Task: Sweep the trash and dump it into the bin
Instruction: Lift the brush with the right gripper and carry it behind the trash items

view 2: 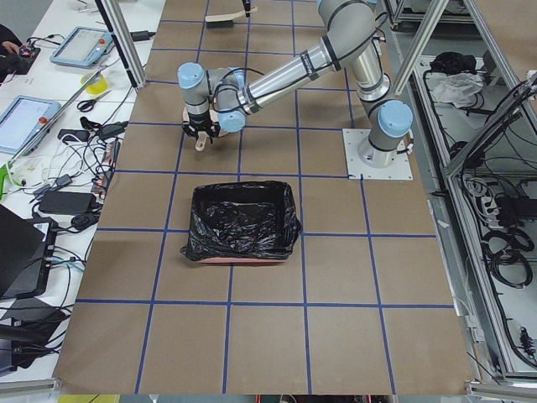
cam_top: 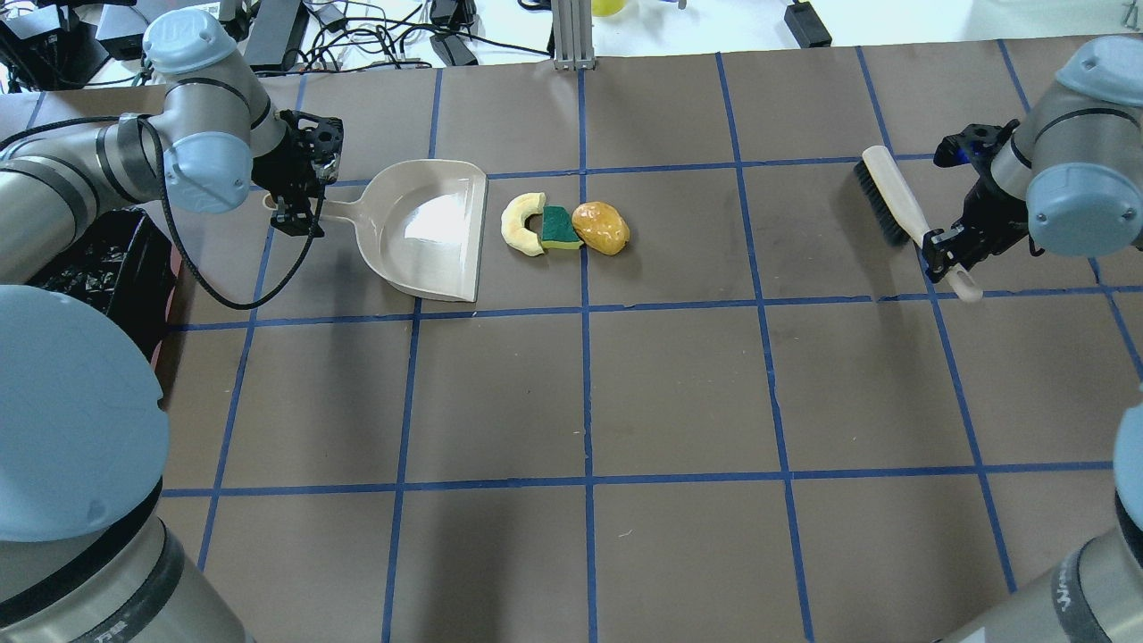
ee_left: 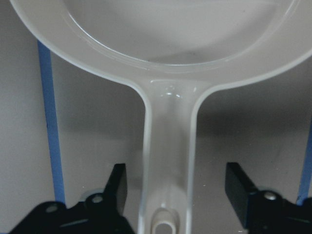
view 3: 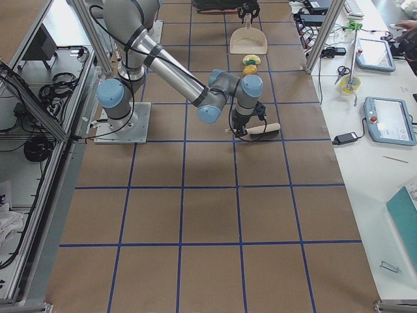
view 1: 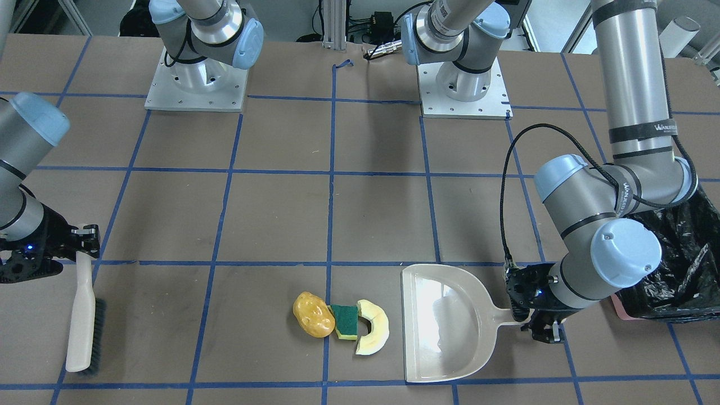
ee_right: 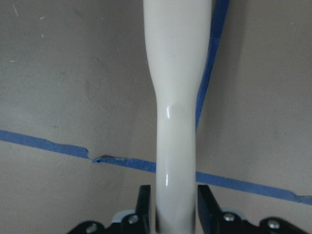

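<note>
The robot will next grab the dustpan by its handle [view 1: 507,317] with the left gripper, to hold the dustpan for the swept trash and carry it to the bin [view 1: 686,264].
The trash lies in a touching row on the table: a yellow-orange potato-like lump [view 1: 313,322] [cam_top: 601,228], a green-and-yellow sponge [view 1: 344,320] [cam_top: 559,229] and a pale crescent slice [view 1: 372,334] [cam_top: 521,225]. A beige dustpan [view 1: 444,323] [cam_top: 429,228] lies flat beside the crescent, its mouth facing the trash. My left gripper [cam_top: 299,201] [ee_left: 178,183] is open, its fingers straddling the dustpan handle with gaps on both sides. My right gripper [cam_top: 946,254] [ee_right: 175,195] is shut on the handle of a white brush [cam_top: 897,201] [view 1: 84,320], far from the trash. The black-bag bin [view 2: 243,220] [view 1: 686,264] stands behind the left arm.
Brown table with a blue tape grid [cam_top: 585,393]. The two arm bases [view 1: 197,84] [view 1: 464,90] stand at the robot's side. Cables and tablets lie off the table's far edge [cam_top: 384,36]. The left arm's elbow is clear of the bin.
</note>
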